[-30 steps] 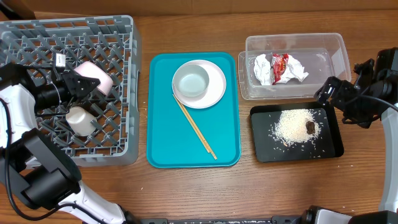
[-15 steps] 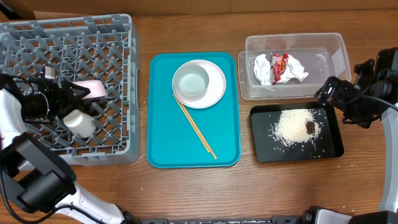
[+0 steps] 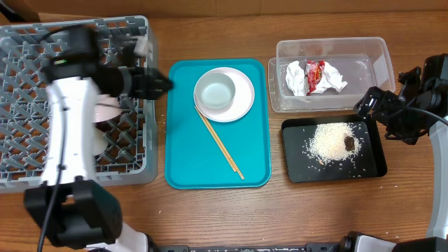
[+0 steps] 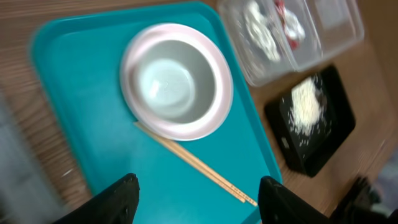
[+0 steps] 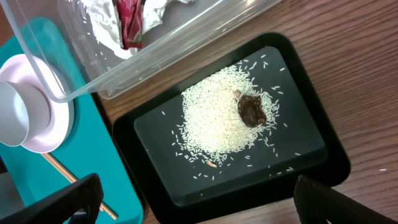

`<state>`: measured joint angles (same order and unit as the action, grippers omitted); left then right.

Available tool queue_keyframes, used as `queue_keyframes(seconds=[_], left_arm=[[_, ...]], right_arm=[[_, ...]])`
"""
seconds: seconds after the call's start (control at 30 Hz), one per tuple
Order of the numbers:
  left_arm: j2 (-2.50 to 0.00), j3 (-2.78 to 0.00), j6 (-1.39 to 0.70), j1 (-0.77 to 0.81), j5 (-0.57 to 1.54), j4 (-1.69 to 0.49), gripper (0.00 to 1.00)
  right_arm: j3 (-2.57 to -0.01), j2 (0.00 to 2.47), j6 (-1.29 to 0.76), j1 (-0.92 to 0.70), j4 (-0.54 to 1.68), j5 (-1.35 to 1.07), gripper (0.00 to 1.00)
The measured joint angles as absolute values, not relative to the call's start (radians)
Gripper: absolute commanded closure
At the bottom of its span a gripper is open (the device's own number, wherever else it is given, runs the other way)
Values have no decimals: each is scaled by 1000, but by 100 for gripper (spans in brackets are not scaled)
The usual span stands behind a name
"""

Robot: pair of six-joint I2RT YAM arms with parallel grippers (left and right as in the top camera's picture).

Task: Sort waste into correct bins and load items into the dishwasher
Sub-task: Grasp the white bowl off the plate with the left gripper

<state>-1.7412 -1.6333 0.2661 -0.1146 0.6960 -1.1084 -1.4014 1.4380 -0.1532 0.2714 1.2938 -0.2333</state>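
I will grab the small grey bowl by its rim with my left gripper next. The bowl's base then stays free to load tilted into the dishwasher rack [image 3: 28, 49].
My left gripper [image 3: 165, 82] hangs open and empty at the right edge of the grey dishwasher rack [image 3: 28, 49], pointing at the teal tray [image 3: 183, 164]. A pale pink bowl [image 3: 110, 110] shows in the rack, partly under the arm. On the teal tray a small grey bowl [image 4: 165, 84] sits on the white plate [image 4: 214, 115], with two chopsticks [image 4: 199, 168] beside them. The left wrist view shows both left fingers [image 4: 121, 199] wide apart over the tray. My right gripper [image 5: 205, 205] stands open above the black tray [image 5: 298, 158] holding rice [image 5: 214, 121] and a brown lump [image 5: 250, 111].
The clear tub [image 3: 378, 56] behind the black tray holds a crumpled white napkin [image 3: 297, 77] and a red wrapper [image 3: 316, 75]. The teal tray lies between rack and bins. Bare wooden table [image 3: 210, 217] runs along the front.
The left gripper opened and let go of the pink bowl in the rack, then swung right to the rack's edge by the teal tray. The right arm has not moved.
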Motion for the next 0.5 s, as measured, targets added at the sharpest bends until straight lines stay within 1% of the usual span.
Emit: queue_keyframes(seconds=[0.07, 0.13, 0.27, 0.4, 0.43, 0.5], left_arm=[[-1741, -1634, 266, 37, 561, -1038, 34], [-1745, -1634, 265, 134, 467, -1001, 33], [-1802, -1637, 266, 333, 242, -900, 37], [-1912, -1637, 266, 408, 167, -860, 41], [-1956, -1637, 266, 419, 154, -859, 47], [-2019, -1637, 268, 428, 142, -859, 51]], right_arm=[[-1401, 1438, -153, 271, 1294, -233, 0], [-1401, 1438, -153, 271, 1295, -233, 0], [-1401, 1438, -153, 271, 1294, -233, 0], [-1401, 1438, -153, 271, 1294, -233, 0], [-1401, 1438, -153, 271, 1294, -233, 0], [-1401, 1438, -153, 271, 1294, -233, 0]])
